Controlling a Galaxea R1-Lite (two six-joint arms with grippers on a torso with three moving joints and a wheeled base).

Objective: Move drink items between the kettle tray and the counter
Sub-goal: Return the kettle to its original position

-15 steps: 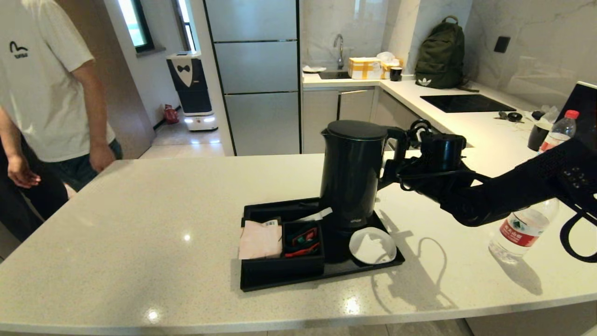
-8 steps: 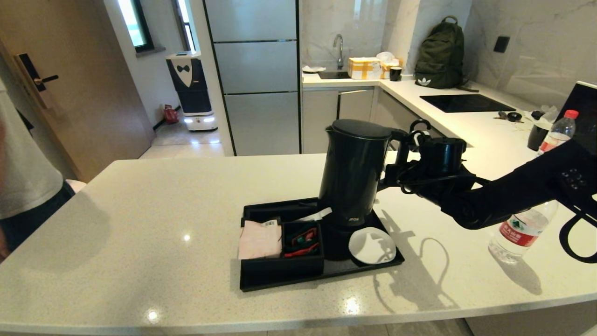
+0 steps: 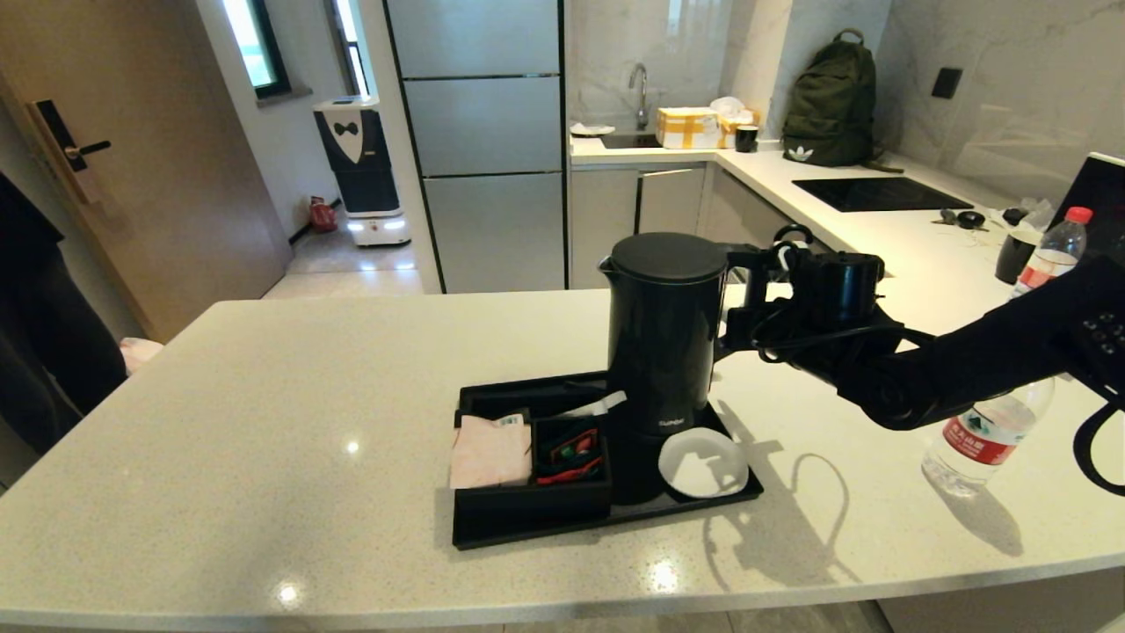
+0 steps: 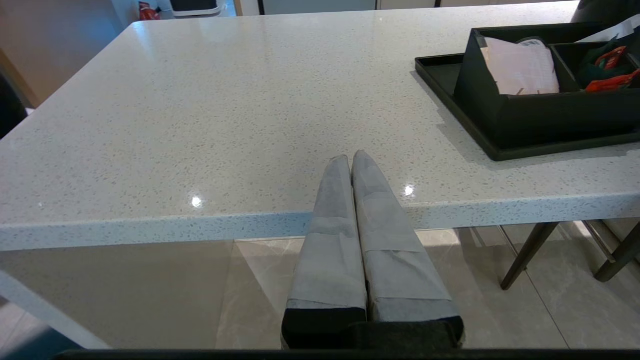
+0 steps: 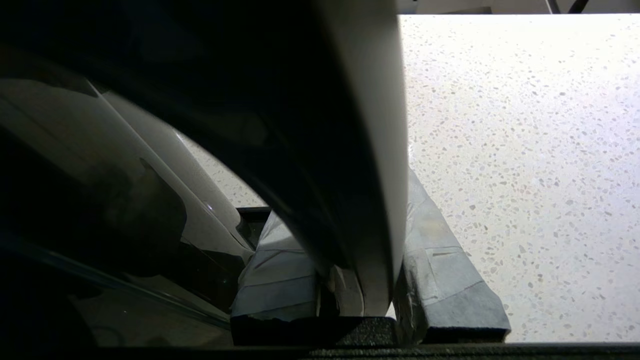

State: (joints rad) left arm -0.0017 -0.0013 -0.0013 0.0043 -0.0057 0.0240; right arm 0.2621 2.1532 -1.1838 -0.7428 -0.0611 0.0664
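Observation:
The kettle's lower edge sits inside the black kettle tray (image 3: 606,523) in the head view, so it is time for my right gripper to release the kettle next.
The glossy black kettle (image 3: 664,334) stands upright over the round base in the black kettle tray (image 3: 606,523), in the middle of the speckled counter (image 3: 308,396). My right gripper (image 3: 747,303) reaches in from the right and is shut on the kettle's loop handle (image 5: 340,150), one padded finger on each side. The white coaster (image 3: 703,463) and the sachet-and-napkin box (image 3: 527,457) lie in the tray's front. The water bottle (image 3: 980,435) stands on the counter behind my right arm. My left gripper (image 4: 351,157) is shut on nothing, parked low at the counter's front edge.
A second red-capped bottle (image 3: 1050,251) and a black cup (image 3: 1013,257) stand at the far right. Behind them are the black hob (image 3: 879,193) and a green backpack (image 3: 831,97). A dark-clothed person (image 3: 35,352) is at the left edge.
The kettle was tilted and slightly raised half a second ago; it has come down and now stands upright on the base. The person at the left has moved further out of view.

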